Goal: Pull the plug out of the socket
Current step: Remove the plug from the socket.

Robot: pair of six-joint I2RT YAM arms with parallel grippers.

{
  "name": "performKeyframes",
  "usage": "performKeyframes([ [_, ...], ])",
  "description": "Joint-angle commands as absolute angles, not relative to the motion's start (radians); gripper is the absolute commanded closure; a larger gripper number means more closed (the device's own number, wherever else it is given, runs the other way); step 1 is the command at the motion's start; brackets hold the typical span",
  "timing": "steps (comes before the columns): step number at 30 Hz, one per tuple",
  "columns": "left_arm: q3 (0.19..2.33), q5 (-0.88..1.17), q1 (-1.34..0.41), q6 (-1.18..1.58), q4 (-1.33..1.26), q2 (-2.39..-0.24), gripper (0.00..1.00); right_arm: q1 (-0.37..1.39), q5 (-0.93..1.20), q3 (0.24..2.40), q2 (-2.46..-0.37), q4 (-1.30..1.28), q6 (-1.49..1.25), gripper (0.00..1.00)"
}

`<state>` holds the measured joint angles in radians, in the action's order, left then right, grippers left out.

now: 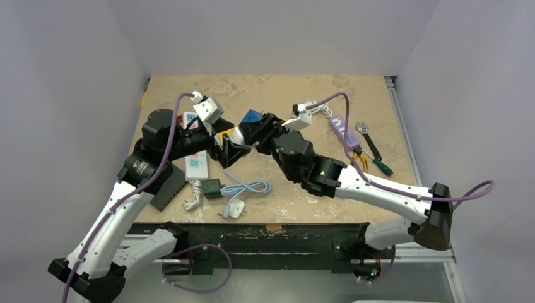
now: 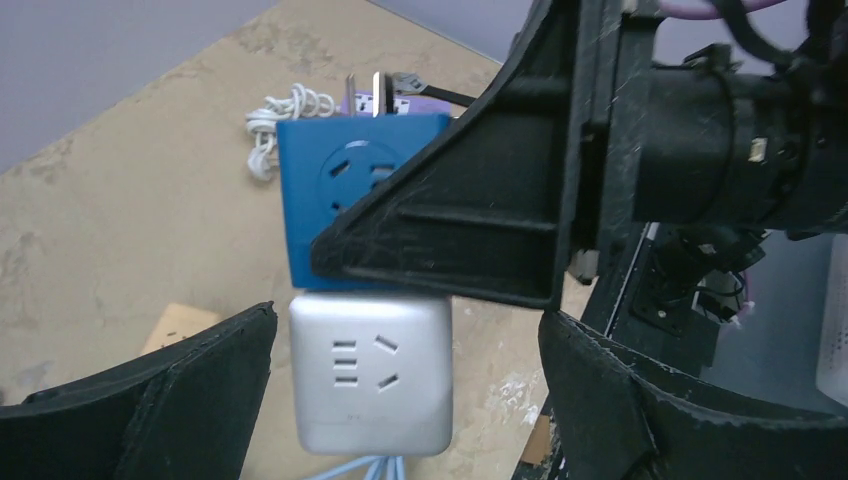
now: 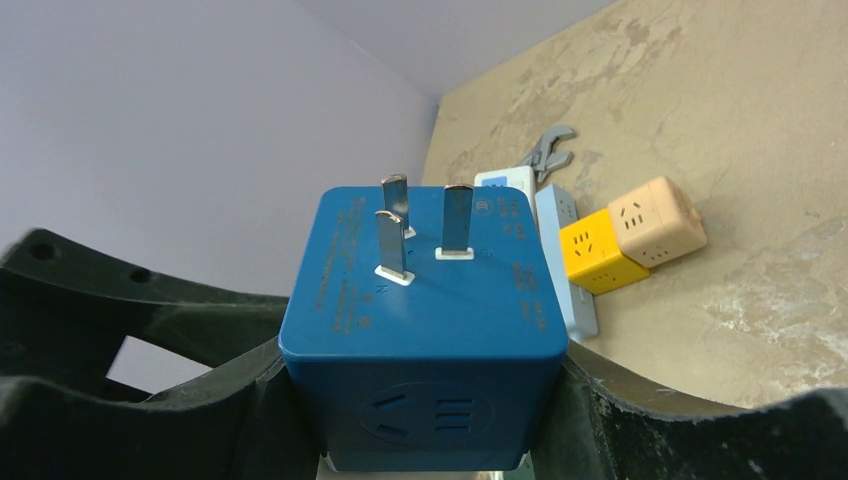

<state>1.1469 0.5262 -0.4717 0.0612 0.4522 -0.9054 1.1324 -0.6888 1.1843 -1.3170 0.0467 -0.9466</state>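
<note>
My left gripper grabs the silver cube by its two opposite sides next, to pull the silver socket cube (image 1: 238,135) and the blue adapter apart.
A blue cube plug adapter (image 3: 425,330) with three metal prongs on its free face is held above the table; my right gripper (image 3: 425,400) is shut on its two sides. A silver socket cube (image 2: 370,370) sits flush against the blue cube's (image 2: 330,200) opposite face, with a light-blue cable on the table below it. My left gripper (image 2: 408,330) is open, its fingers (image 2: 200,380) standing on either side of the silver cube with a gap on each side. From above, both grippers meet at mid-table around the blue adapter (image 1: 253,118) and the silver cube (image 1: 238,135).
A purple power strip (image 1: 340,129), wrench (image 1: 363,130) and green-handled tool (image 1: 378,163) lie at the right. A white power strip (image 1: 197,165), dark green adapter (image 1: 212,188), black ribbed block (image 1: 169,188) and white plug (image 1: 235,208) lie near left. Yellow (image 3: 600,255) and tan (image 3: 655,220) cubes rest behind.
</note>
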Motion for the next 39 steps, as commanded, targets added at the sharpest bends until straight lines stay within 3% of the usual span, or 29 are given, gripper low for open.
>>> performKeyframes([
  [1, 1.186, 0.652, -0.472, 0.096, 0.373, -0.934, 0.00, 1.134, -0.664, 1.252, -1.310, 0.113, -0.939, 1.00],
  [22, 1.075, 0.559, -0.502, 0.030, 0.337, -0.949, 0.02, 1.141, -0.598, 1.273, -1.314, 0.151, -0.926, 1.00],
  [25, 1.088, 0.556, -0.501, 0.023, 0.340, -0.959, 0.21, 1.146, -0.601, 1.271, -1.319, 0.152, -0.929, 1.00],
  [32, 1.055, 0.522, -0.502, 0.036, 0.355, -0.943, 0.90, 1.147, -0.607, 1.257, -1.315, 0.167, -0.932, 1.00],
  [34, 1.064, 0.511, -0.502, 0.041, 0.349, -0.943, 1.00, 1.147, -0.604, 1.254, -1.322, 0.162, -0.942, 1.00],
  [35, 1.071, 0.507, -0.503, 0.045, 0.345, -0.943, 1.00, 1.147, -0.604, 1.252, -1.327, 0.161, -0.945, 0.97],
  [39, 1.093, 0.516, -0.502, 0.061, 0.348, -0.941, 1.00, 1.147, -0.595, 1.251, -1.332, 0.157, -0.951, 0.51],
])
